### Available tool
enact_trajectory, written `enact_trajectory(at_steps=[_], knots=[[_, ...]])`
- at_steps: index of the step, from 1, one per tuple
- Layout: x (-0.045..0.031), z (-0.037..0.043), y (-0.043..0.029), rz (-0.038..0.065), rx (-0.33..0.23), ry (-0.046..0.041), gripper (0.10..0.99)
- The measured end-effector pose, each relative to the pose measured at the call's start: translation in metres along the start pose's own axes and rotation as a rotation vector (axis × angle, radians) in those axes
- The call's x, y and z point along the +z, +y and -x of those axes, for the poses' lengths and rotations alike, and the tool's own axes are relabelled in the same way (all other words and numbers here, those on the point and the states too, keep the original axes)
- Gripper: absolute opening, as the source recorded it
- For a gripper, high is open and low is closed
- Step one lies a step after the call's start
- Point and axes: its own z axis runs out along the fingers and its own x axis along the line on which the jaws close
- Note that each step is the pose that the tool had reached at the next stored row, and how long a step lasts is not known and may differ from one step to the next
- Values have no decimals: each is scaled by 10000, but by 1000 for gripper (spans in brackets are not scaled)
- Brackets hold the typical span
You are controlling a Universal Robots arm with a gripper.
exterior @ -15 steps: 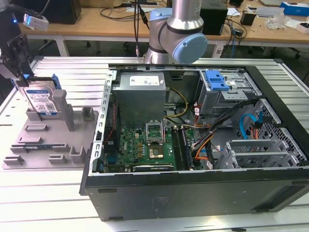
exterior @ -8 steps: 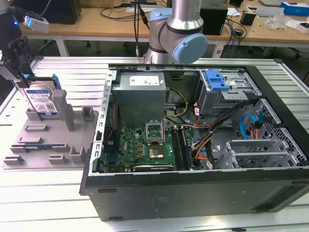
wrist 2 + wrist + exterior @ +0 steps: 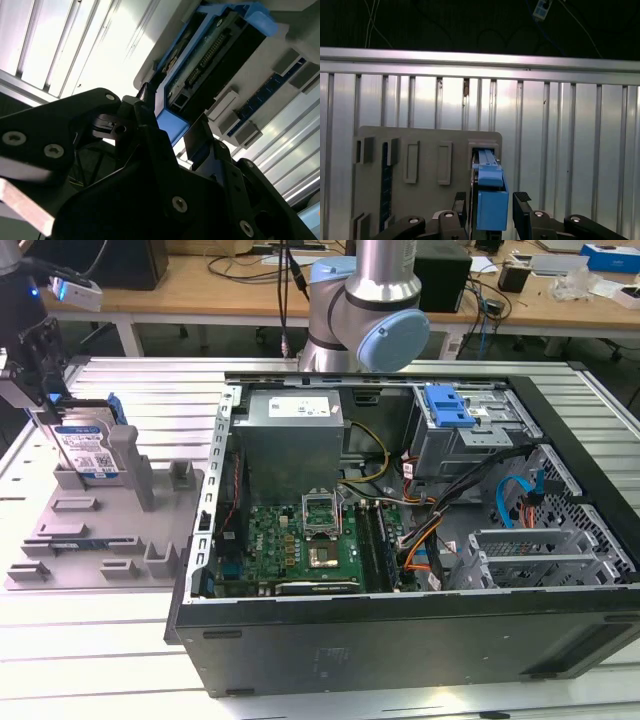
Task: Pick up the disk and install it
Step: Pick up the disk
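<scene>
The disk needs to be installed in the computer (image 3: 530, 560), so my gripper will next grab the disk by the blue caddy frame along its edge (image 3: 116, 408).
The disk (image 3: 88, 448) stands on edge in a slot at the back of the grey fixture plate (image 3: 100, 530), at the exterior view's far left. Its silver face with a white-and-blue label shows, with a blue frame along its edges. My gripper (image 3: 45, 390) hangs just above it. In the first wrist view the disk's blue frame (image 3: 491, 200) sits between my two black fingers (image 3: 521, 204), with a narrow gap showing beside it. In the second wrist view my gripper (image 3: 172, 117) straddles the blue end of the disk (image 3: 210, 55). It is open around the disk.
An open computer case (image 3: 400, 630) lies at the exterior view's right, with a motherboard, cables and a drive cage with a blue tab (image 3: 447, 405). The arm's base (image 3: 365, 310) stands behind it. The fixture plate (image 3: 425, 200) has several other raised slots. The slatted metal table (image 3: 570, 150) runs beneath.
</scene>
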Motion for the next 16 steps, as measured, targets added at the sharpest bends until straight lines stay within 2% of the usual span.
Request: enact_trajectory(at_steps=[16], knots=[[77, -2, -1, 1, 0, 0, 498]])
